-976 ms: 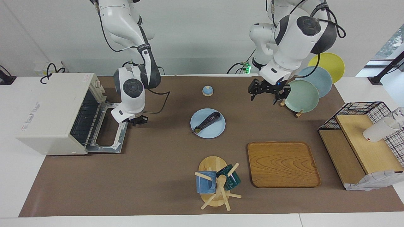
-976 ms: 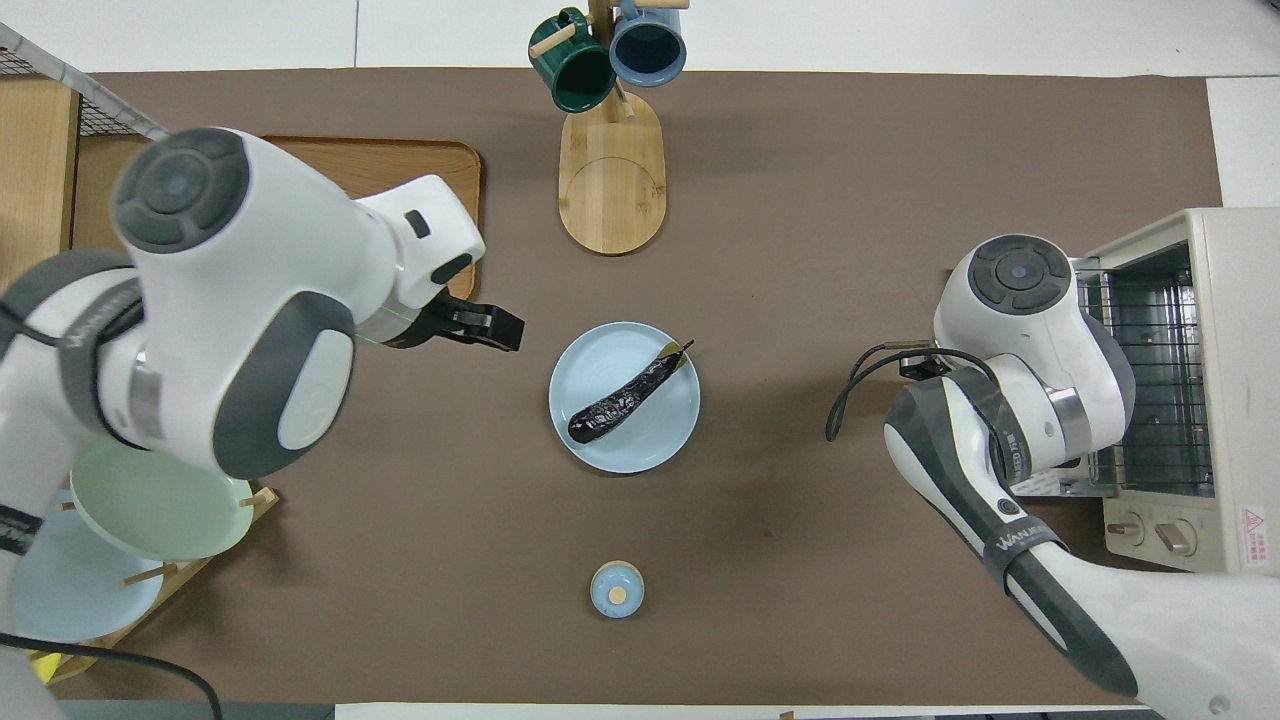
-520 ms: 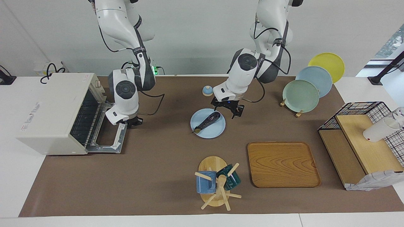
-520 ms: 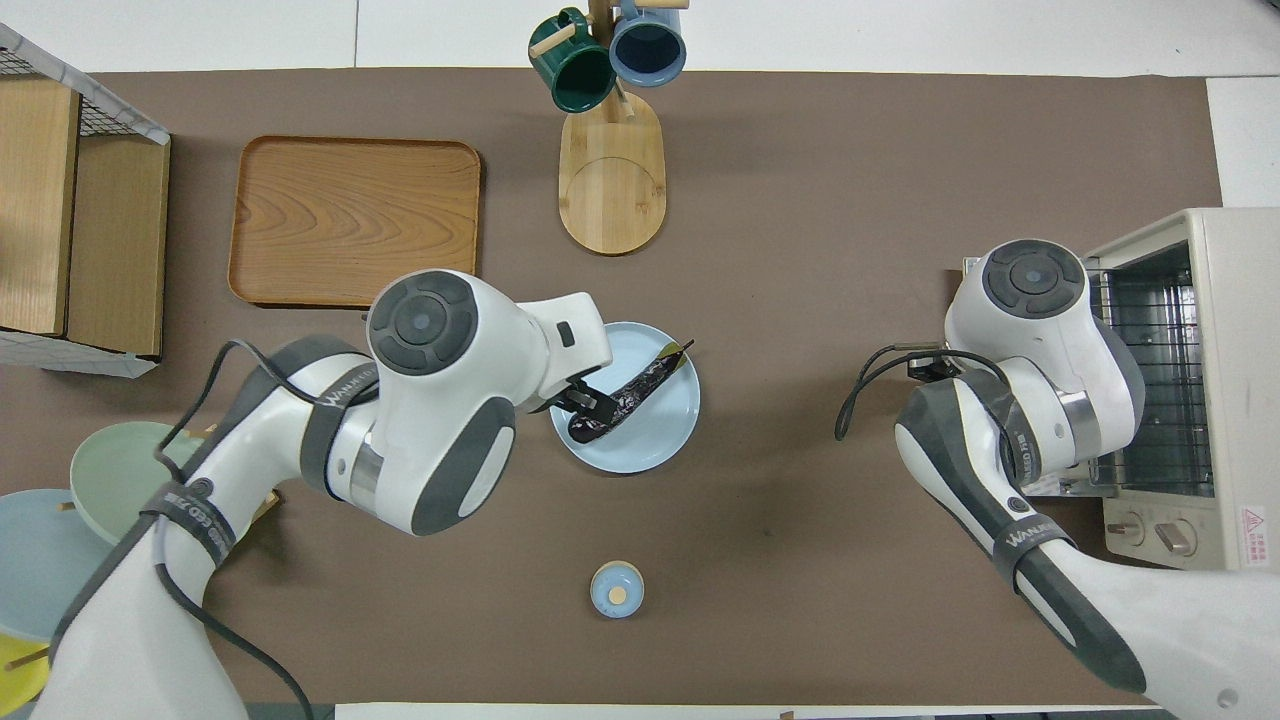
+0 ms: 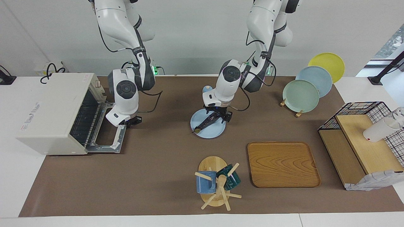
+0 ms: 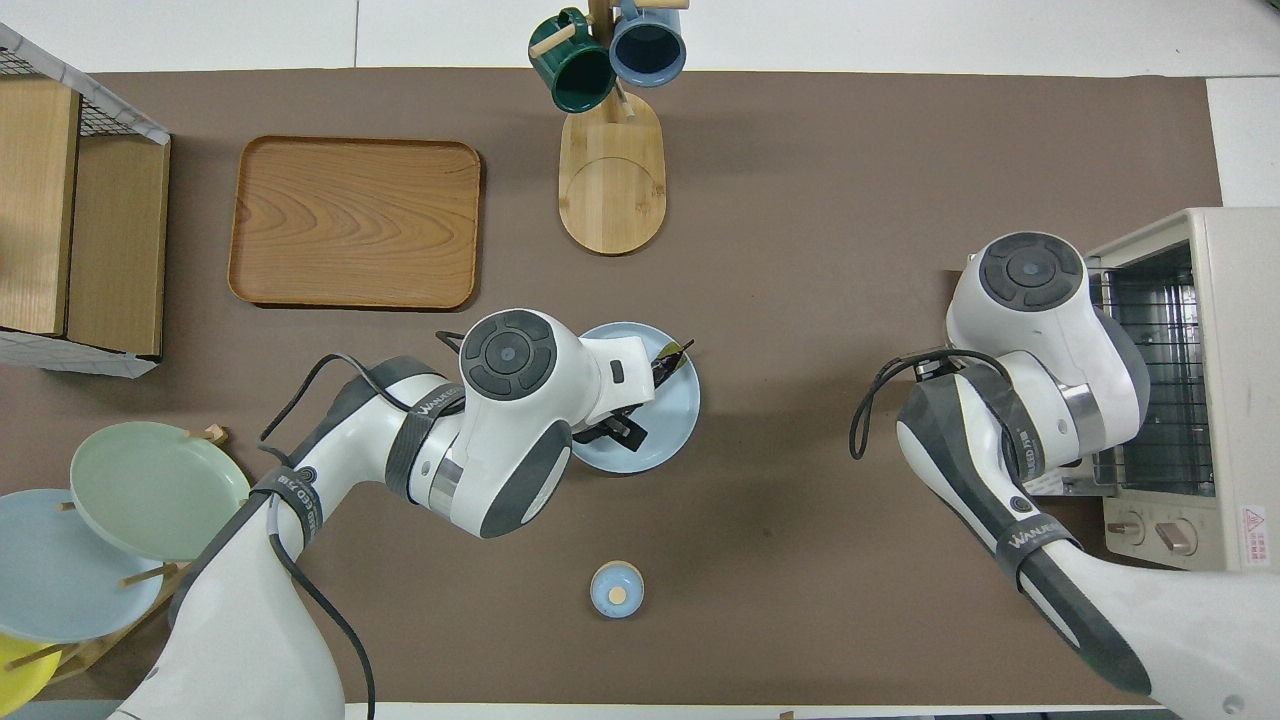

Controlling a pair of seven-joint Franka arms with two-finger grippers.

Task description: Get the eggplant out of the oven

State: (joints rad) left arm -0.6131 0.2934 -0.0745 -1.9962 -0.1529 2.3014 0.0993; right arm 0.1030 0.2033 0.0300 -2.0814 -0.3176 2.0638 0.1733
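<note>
My left gripper takes hold of the eggplant by its thick end next, leaving its stem (image 6: pixel 685 348) free, to take it off the light blue plate.
The eggplant (image 5: pixel 204 124) lies on a light blue plate (image 5: pixel 215 131) in the middle of the table, outside the oven (image 5: pixel 53 110). Its stem tip shows in the overhead view (image 6: pixel 668 357); my left hand covers the rest of it there. My left gripper (image 5: pixel 217 116) is low over the eggplant's thick end, open, with a finger on each side. The oven also shows in the overhead view (image 6: pixel 1215 390); its door (image 5: pixel 107 134) is folded down flat and the wire rack is bare. My right gripper (image 5: pixel 133 121) hangs by the door's edge nearer the robots.
A mug rack (image 5: pixel 216 184) with two mugs and a wooden tray (image 5: pixel 282 164) stand farther from the robots than the plate. A small blue lid (image 6: pixel 616 590) lies nearer to them. A rack of plates (image 5: pixel 301 94) and a wire shelf (image 5: pixel 363 138) are at the left arm's end.
My left arm swung from over the plate rack to the blue plate and lowered its gripper around the eggplant. My right gripper edged slightly toward the oven.
</note>
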